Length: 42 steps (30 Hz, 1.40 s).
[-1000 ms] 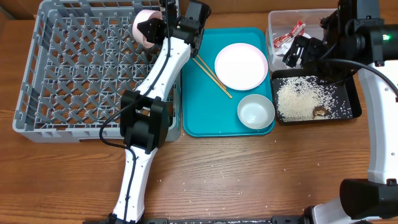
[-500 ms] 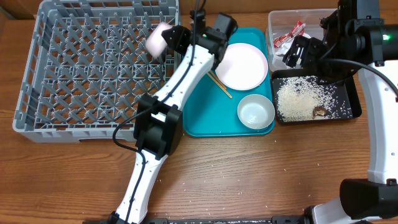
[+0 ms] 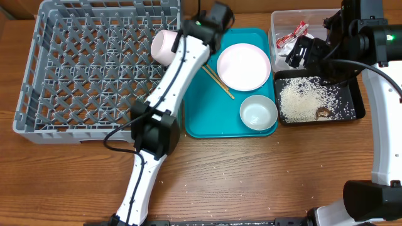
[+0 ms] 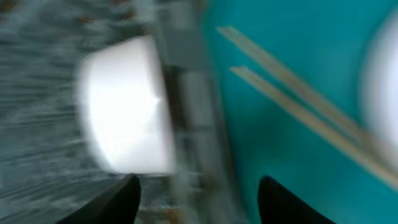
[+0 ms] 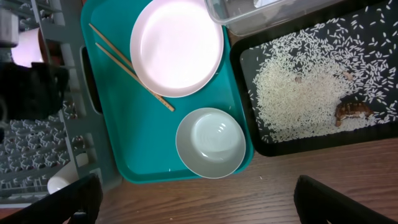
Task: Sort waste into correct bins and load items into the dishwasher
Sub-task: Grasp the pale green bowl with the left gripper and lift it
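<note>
Next, my left gripper grabs the teal tray's bowl by its rack-facing rim, to load it tipped among the pegs.
A white bowl point(image 3: 164, 45) point(image 4: 127, 106) rests among the pegs at the right edge of the grey dishwasher rack point(image 3: 94, 69). My left gripper point(image 3: 190, 31) point(image 4: 199, 205) hovers open beside it over the rack's wall, holding nothing. On the teal tray point(image 3: 207, 119) lie the plate point(image 3: 244, 66) point(image 5: 176, 46), another bowl point(image 3: 258, 113) point(image 5: 210, 143) and the chopsticks point(image 3: 218, 81) point(image 5: 130, 78). The clear tub point(image 3: 286, 19) holds the red-and-white wrapper point(image 3: 292, 36). Rice point(image 3: 301, 100) and a brown lump point(image 3: 324, 112) lie in the black tray point(image 3: 355, 94). My right gripper point(image 3: 300, 55) point(image 5: 202, 205) hangs wide open, high above.
A few rice grains point(image 3: 188, 185) are scattered on the wooden table in front of the teal tray. The left arm point(image 3: 169, 81) lies diagonally across the rack's right wall. A small white object point(image 5: 62, 183) sits low in the rack's near right corner.
My left gripper carried the bowl right and down to the rack's right edge, opened and let it go. The right arm has not moved.
</note>
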Available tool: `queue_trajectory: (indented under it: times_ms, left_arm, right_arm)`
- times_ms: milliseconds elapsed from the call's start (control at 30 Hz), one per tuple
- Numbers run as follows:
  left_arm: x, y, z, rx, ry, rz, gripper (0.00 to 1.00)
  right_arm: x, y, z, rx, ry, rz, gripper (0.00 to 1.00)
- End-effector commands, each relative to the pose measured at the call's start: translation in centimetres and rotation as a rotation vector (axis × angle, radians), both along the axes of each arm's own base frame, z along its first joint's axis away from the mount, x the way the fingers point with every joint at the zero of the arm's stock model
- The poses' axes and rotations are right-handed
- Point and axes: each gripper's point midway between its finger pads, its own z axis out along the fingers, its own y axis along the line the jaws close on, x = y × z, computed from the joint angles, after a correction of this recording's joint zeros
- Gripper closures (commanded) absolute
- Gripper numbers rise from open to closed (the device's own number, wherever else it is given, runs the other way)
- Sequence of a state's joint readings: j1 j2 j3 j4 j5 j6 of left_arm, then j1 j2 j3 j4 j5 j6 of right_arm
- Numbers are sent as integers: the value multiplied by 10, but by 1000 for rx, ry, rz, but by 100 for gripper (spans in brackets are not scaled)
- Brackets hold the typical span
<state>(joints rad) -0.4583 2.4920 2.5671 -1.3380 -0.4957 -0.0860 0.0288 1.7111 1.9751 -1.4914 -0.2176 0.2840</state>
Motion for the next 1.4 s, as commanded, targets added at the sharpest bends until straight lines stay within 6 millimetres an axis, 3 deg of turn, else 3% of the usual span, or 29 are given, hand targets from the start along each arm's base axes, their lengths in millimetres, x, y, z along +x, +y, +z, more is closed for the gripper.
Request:
queue_trajectory:
  times_ms: [0,33,300,433,633,800,867,1067,1367]
  left_arm:
    - [-53,-109,31,-661,241,-194,39]
    - [-70,-120,21,-716,323,-117,40]
    - [-118,-163,-37,-641,449,-22,41]
    - [-126,-179,-64,-636,446,22,42]
    - [-126,-171,-96,-588,422,106,43]
    - [-125,-164,-103,-551,405,116,46]
    - [-124,-163,-103,-547,401,117,51]
    - [-126,-160,-104,-533,405,123,94]
    - [-126,-158,-98,-526,405,112,96]
  right_arm:
    - [-1,0,2,-8,-10,5,0]
    - [-1,0,2,-8,-10,5,0]
    - [-1,0,2,-8,-10,5,0]
    - [-1,0,2,-8,-9,5,0]
    - [-1,0,2,-8,-10,5,0]
    - [-1,0,2,-8,-9,5,0]
    - [-1,0,2,-8,-10,5,0]
    - [-1,0,2,-8,-10,5,0]
    - [-1,0,2,-8,-10,5,0]
